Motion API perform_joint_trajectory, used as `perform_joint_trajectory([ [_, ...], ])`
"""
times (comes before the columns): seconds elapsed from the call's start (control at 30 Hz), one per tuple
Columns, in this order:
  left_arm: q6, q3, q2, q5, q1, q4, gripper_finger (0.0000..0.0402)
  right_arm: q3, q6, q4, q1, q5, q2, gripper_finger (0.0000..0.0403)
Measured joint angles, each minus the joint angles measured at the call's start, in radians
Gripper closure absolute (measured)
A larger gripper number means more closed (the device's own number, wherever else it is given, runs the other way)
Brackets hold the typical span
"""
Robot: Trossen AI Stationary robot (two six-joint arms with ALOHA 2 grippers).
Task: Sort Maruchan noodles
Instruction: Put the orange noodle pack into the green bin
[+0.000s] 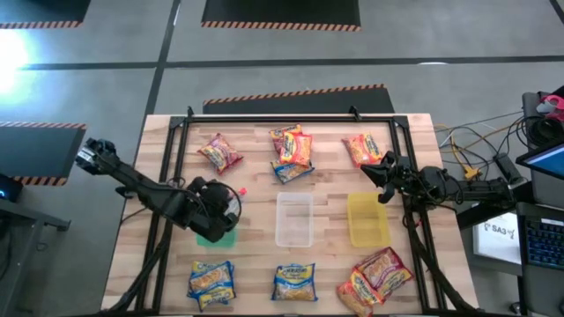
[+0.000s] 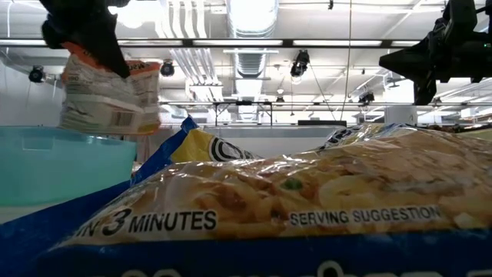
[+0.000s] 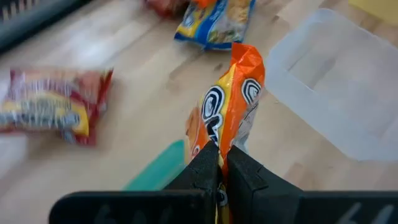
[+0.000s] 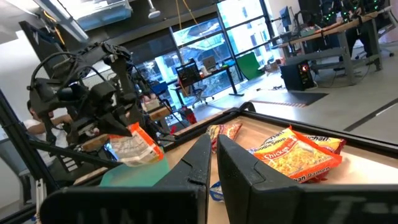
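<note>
I need to move the orange-yellow packet about 5 cm across, farther over the green bin, and about 1 cm down before my left gripper releases it: its orange end (image 3: 247, 61) is out past the green bin's corner (image 3: 176, 149).
My left gripper (image 1: 220, 208) hovers over the green bin (image 1: 218, 236) at the table's left middle, shut on an orange-yellow noodle packet (image 3: 227, 102). In the low view the packet (image 2: 111, 96) hangs below the gripper (image 2: 86, 38). My right gripper (image 1: 382, 173) waits barely open and empty above the table's right side. Other packets lie flat on the table. A red-pink one (image 1: 220, 152), a small stack (image 1: 292, 147) and an orange one (image 1: 363, 149) lie along the far side. Two blue-yellow ones (image 1: 211, 283) (image 1: 293, 282) and a red-orange pile (image 1: 375, 278) lie along the near edge. My left gripper pinches one edge of the orange-yellow packet (image 3: 219, 144) between its two fingers (image 3: 205, 171), slanting down from above. The packet stands edge-on out of the fingertips and hangs clear of the table, above the green bin's rim (image 3: 155, 172).
A clear bin (image 1: 294, 219) and a yellow bin (image 1: 367, 219) stand in a row with the green one across the table's middle. A black frame (image 1: 291, 119) runs around the table top. A blue-yellow packet (image 2: 292, 208) fills the low view's foreground.
</note>
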State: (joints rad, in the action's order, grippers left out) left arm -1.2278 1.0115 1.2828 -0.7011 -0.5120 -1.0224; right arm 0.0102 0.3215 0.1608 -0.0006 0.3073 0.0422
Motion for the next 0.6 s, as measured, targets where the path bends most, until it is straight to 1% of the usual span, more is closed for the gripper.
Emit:
perform_joint_trajectory([
  [0.3,-0.441,0.0,-0.063,0.089,-0.016,-0.091,0.0401,0.0,0.0,0.0,0.0,0.0,0.0,0.0385],
  [0.43,-0.603,0.0,-0.109,0.092,-0.028,-0.101,0.0401,0.0,0.0,0.0,0.0,0.0,0.0,0.0385],
  [0.6,-0.864,0.001,-0.143,0.092,-0.045,-0.109,0.0401,0.0,0.0,0.0,0.0,0.0,0.0,0.0385],
])
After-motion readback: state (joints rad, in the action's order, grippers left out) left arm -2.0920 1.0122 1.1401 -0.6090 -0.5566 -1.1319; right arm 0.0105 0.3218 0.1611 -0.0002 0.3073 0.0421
